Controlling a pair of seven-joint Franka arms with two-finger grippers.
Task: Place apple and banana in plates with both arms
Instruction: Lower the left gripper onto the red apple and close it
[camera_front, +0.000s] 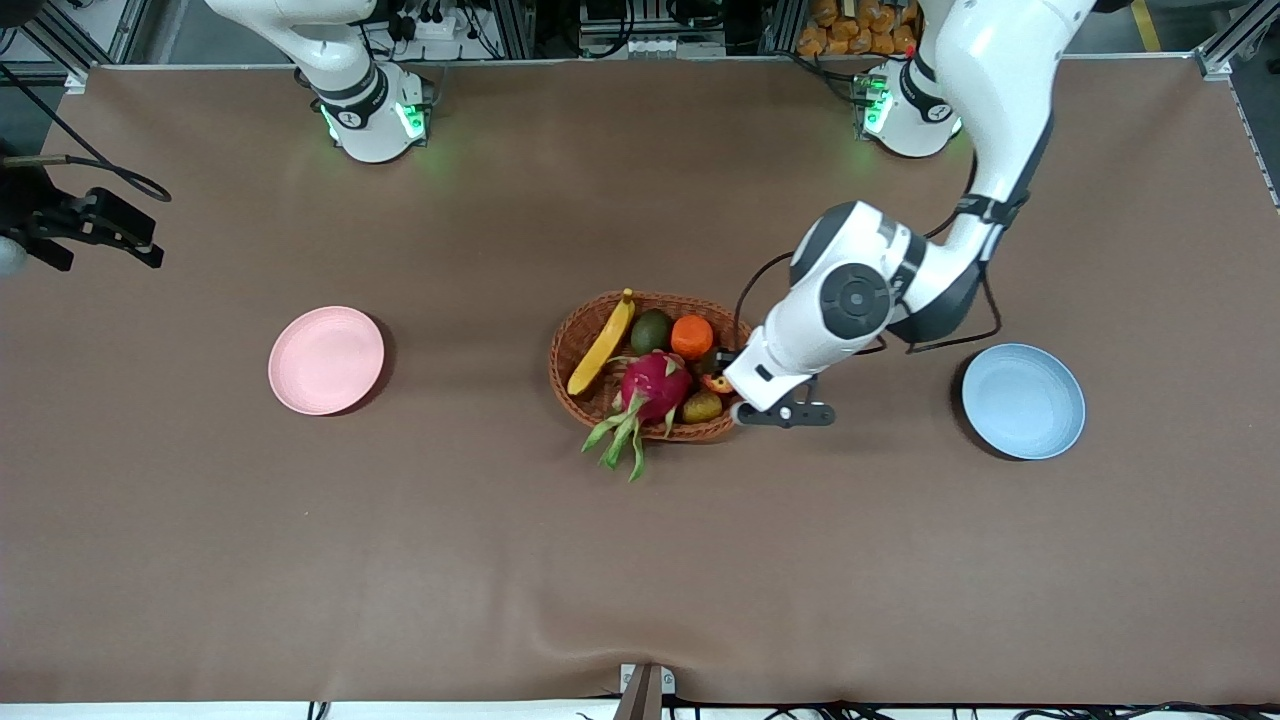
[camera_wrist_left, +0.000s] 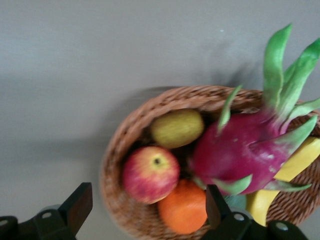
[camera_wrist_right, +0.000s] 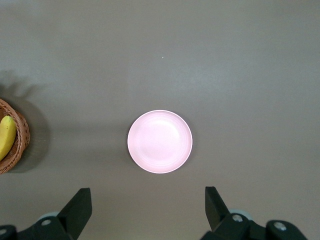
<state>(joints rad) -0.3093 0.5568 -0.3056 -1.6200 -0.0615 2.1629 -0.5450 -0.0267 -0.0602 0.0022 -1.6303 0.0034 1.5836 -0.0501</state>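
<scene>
The apple's sides are rounded and red. My left gripper should grab the apple by these sides next, to set it on the blue plate (camera_front: 1023, 400).
The red and yellow apple (camera_wrist_left: 150, 173) lies in the wicker basket (camera_front: 575, 335) at its end toward the left arm, touching an orange (camera_wrist_left: 184, 207). My left gripper (camera_wrist_left: 147, 189) hangs open just above the apple and orange, one finger on each side and nothing held. The banana (camera_front: 602, 343) lies along the basket's end toward the right arm. The pink plate (camera_front: 326, 360) sits toward the right arm's end of the table and the blue plate (camera_front: 1023, 400) toward the left arm's end. High over the table beside the pink plate (camera_wrist_right: 160, 141), my right gripper (camera_wrist_right: 147, 192) is open and holds nothing.
The basket also holds a magenta dragon fruit (camera_front: 655, 385) whose green leaves hang over the rim nearer the camera, a dark green fruit (camera_front: 651, 330) and a yellow-green fruit (camera_wrist_left: 176, 127). Bare brown table lies between the basket and each plate.
</scene>
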